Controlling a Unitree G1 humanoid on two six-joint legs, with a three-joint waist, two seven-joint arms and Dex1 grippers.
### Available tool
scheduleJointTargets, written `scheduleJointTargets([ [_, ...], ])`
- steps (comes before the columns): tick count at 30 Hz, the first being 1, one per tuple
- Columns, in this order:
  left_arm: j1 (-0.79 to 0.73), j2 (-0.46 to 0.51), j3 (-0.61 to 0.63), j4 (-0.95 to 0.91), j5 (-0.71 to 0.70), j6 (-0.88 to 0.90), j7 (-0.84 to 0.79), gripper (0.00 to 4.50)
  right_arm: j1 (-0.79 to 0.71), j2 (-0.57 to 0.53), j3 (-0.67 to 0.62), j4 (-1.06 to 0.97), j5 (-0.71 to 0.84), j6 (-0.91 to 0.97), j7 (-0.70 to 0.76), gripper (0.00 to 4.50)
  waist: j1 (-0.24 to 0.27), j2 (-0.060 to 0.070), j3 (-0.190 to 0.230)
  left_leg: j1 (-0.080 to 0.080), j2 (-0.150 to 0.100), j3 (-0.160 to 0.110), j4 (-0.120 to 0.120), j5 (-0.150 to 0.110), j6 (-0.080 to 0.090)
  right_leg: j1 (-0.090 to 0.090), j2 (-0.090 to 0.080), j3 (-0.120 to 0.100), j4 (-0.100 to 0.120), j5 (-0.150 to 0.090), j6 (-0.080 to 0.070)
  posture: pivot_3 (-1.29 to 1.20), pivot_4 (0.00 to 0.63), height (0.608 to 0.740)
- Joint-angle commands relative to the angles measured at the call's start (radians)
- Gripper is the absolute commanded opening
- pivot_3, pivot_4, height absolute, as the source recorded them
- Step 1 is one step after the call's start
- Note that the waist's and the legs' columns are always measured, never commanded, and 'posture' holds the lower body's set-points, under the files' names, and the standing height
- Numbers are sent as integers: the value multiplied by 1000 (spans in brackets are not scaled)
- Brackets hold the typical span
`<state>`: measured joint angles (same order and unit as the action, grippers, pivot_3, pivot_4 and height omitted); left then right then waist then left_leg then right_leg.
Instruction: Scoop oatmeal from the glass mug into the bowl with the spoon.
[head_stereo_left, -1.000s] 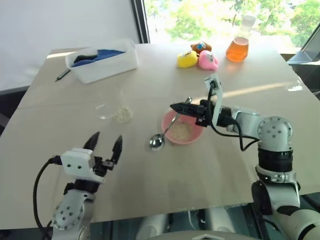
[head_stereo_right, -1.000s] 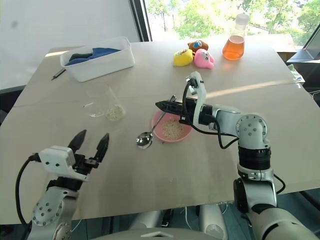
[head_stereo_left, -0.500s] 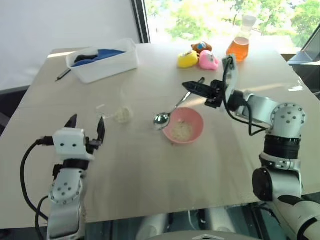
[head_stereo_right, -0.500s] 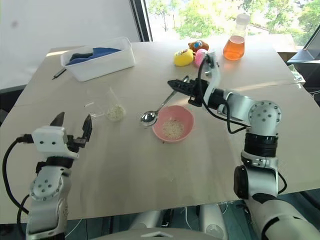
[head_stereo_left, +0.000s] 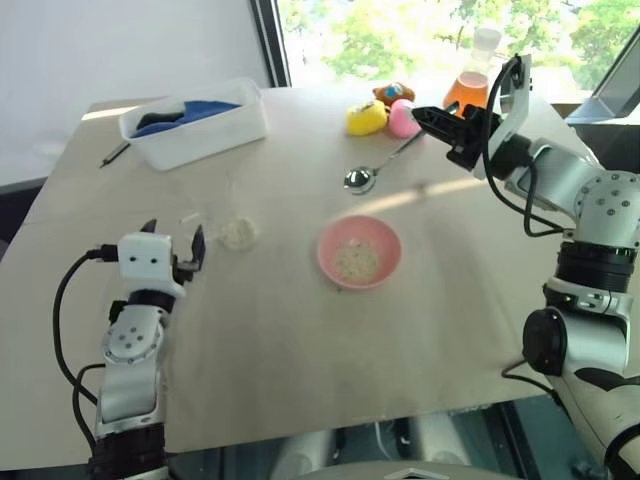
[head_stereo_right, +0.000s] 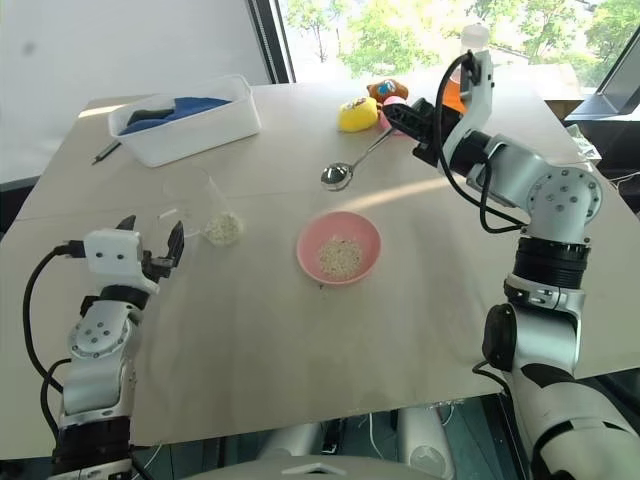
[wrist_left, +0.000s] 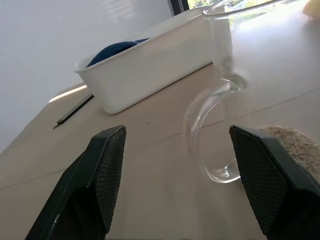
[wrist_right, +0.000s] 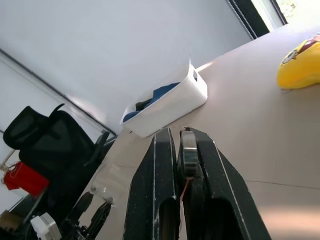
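The mug's glass body (wrist_left: 270, 75) is too wide for the gripper's fingers, so my left gripper next needs to grab the glass mug by its slim curved handle (wrist_left: 196, 125).
The pink bowl (head_stereo_left: 383, 238) sits mid-table with a patch of oatmeal (head_stereo_left: 355, 261) inside. My right gripper (head_stereo_left: 424, 113) hovers beyond it, near the toys, shut on the handle of the silver spoon (head_stereo_left: 360, 179). The spoon slants down toward the table with its round end lowest. The glass mug (head_stereo_right: 203, 203) stands at the left with oatmeal (head_stereo_right: 222, 227) in its bottom. My left gripper (head_stereo_left: 175, 237) is open just short of the mug. In the left wrist view the mug's handle (wrist_left: 209, 134) stands ahead between the two spread fingers (wrist_left: 107, 165).
A white tub (head_stereo_left: 196, 121) holding blue cloth stands at the far left, with a dark pen (head_stereo_left: 113, 153) beside it. Yellow and pink toys (head_stereo_left: 383, 114) and a flask of orange liquid (head_stereo_left: 474, 82) stand at the far edge by the right gripper.
My right gripper has carried the spoon up and away from the bowl toward the far right of the table. My left gripper has moved forward and left, closer to the mug, still open.
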<state>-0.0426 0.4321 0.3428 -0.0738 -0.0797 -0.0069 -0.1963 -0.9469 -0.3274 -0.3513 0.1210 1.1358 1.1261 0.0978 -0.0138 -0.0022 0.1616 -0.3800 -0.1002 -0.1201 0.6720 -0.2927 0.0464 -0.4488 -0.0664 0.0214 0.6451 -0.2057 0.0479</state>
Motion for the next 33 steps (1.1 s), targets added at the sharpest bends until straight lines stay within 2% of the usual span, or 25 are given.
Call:
scheduleJointTargets([
  [1, -36, 21, 0, 39, 7, -45, -10, 3458, -16, 4, -21, -29, 5, -28, 3, 0, 0, 0, 0, 0, 0, 0, 0, 0, 0, 0, 0, 0, 0, 0, 0, 0, 150, 740],
  [5, -81, 10, -24, 104, 15, -67, -10, 3458, -15, 1, -21, -25, -12, -38, 10, 0, 0, 0, 0, 0, 0, 0, 0, 0, 0, 0, 0, 0, 0, 0, 0, 0, 150, 740],
  [6, -94, 1, -27, 121, 13, -66, -3, 2950, -14, 0, -20, -24, -17, -40, 11, 0, 0, 0, 0, 0, 0, 0, 0, 0, 0, 0, 0, 0, 0, 0, 0, 0, 150, 740],
  [7, -103, -4, -32, 138, 17, -71, 2, 2744, -15, -2, -19, -21, -21, -43, 14, 0, 0, 0, 0, 0, 0, 0, 0, 0, 0, 0, 0, 0, 0, 0, 0, 0, 150, 740],
  [8, -111, -7, -37, 149, 20, -76, 6, 2306, -16, -3, -19, -18, -26, -44, 18, 0, 0, 0, 0, 0, 0, 0, 0, 0, 0, 0, 0, 0, 0, 0, 0, 0, 150, 740],
  [10, -125, -19, -40, 175, 23, -82, 22, 1098, -19, -4, -18, -12, -34, -47, 25, 0, -1, 0, 0, 0, 0, 0, 0, 0, 0, 0, 0, 0, 0, 0, 0, 0, 150, 740],
  [13, -143, -31, -43, 202, 24, -88, 41, 13, -22, -9, -8, -4, -53, -55, 44, 0, 0, 0, -1, 0, 0, 0, 0, 0, 0, 0, 0, 1, 0, 0, 0, 0, 150, 740],
  [24, -204, -83, -69, 237, -11, -71, 65, 13, -73, -20, 13, 9, -90, -57, 97, 0, 0, 3, -3, 2, -1, 2, 6, 0, -1, -1, 0, 4, 12, 0, 0, 0, 150, 740],
  [29, -270, -132, -114, 195, -21, -20, 61, 13, -149, 4, 78, 10, -126, -57, 151, 0, 4, 3, -3, 0, -1, 1, 11, 0, 0, 0, -1, 3, 14, 0, 0, 0, 150, 740],
  [33, -308, -135, -177, 172, -4, 24, 20, 13, -213, 44, 143, 17, -169, -84, 205, 0, 3, 3, -3, -1, -2, 0, 12, 0, 0, -1, -2, 2, 13, 0, 0, 0, 150, 740],
])
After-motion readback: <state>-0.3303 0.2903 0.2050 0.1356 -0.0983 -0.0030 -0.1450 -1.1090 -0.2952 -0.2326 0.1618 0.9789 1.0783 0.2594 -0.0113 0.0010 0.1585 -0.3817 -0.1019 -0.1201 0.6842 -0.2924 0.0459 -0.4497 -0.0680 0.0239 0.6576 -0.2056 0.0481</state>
